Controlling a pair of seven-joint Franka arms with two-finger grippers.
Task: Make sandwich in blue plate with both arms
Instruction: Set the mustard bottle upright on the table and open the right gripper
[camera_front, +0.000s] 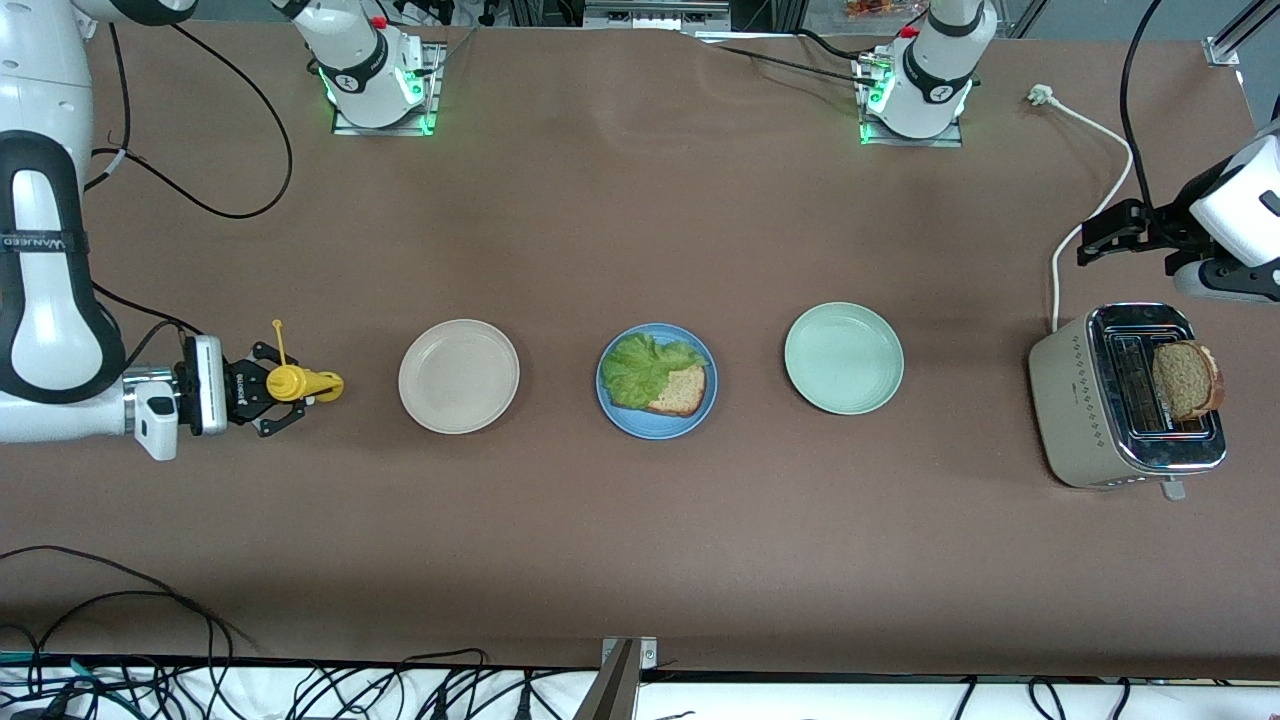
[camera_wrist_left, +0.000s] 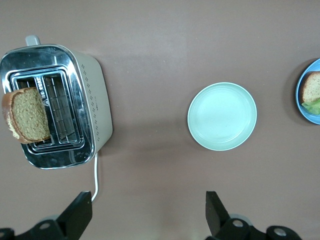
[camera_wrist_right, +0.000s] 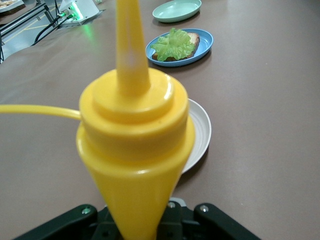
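Observation:
The yellow bottle's base (camera_front: 326, 391) is above the table, so my right gripper should keep holding the bottle and lower it about 11 cm first, then let go.
The blue plate (camera_front: 655, 428) lies mid-table between two other plates. On it rests one brown bread slice (camera_front: 682, 392), half covered by a ruffled green lettuce leaf (camera_front: 645, 365). A second bread slice (camera_front: 1187, 378) stands up out of a toaster slot. My right gripper (camera_front: 262, 390) is shut on a yellow squeeze bottle (camera_front: 298, 383) beside the cream plate, its nozzle pointing up; the bottle (camera_wrist_right: 135, 150) fills the right wrist view. My left gripper (camera_front: 1092, 240) hangs open and empty beside the toaster, its fingers (camera_wrist_left: 77, 215) wide apart over bare table.
A cream plate (camera_front: 458, 376) lies toward the right arm's end and a mint-green plate (camera_front: 843, 358) toward the left arm's end. The beige toaster (camera_front: 1065, 400) stands at the left arm's end, its white cord (camera_front: 1110, 140) running to a plug toward the back of the table.

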